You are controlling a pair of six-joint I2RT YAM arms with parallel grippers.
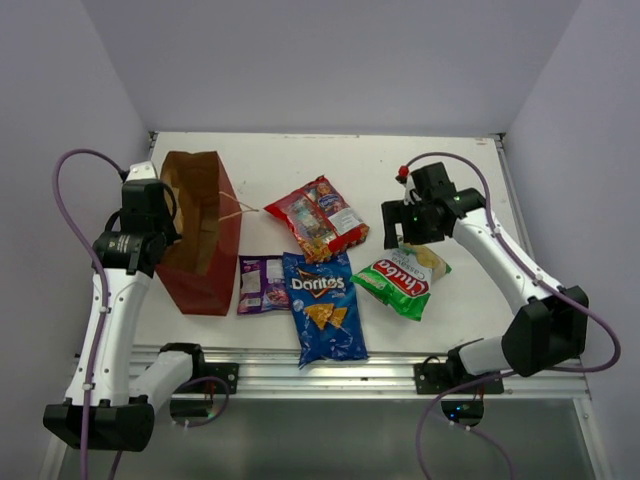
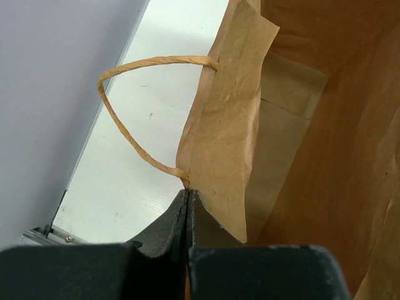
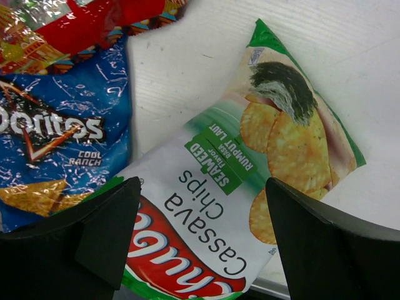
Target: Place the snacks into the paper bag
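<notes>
My right gripper goes to the green-white chip bag next and grabs its middle point(image 1: 415, 260) beside the printed chips. Both ends stay free to enter the paper bag point(image 1: 205, 235).
The reddish-brown paper bag point(image 1: 205, 235) stands open at the left of the table. My left gripper point(image 1: 160, 222) is shut on the bag's rim by a string handle point(image 2: 134, 94); the tan inside point(image 2: 325, 137) shows in the left wrist view. The red snack-mix bag point(image 1: 318, 217), blue Doritos bag point(image 1: 322, 305), small purple packet point(image 1: 263, 283) and green-white chip bag point(image 1: 402, 277) lie flat mid-table. My right gripper point(image 1: 408, 238) is open above the far end of the chip bag point(image 3: 250, 187), its fingers point(image 3: 106, 219) on either side of the bag.
The Doritos bag point(image 3: 56, 137) and red bag point(image 3: 75, 25) lie left of the chip bag in the right wrist view. The table's metal front rail point(image 1: 330, 375) runs along the near edge. Grey walls close in left, right and back.
</notes>
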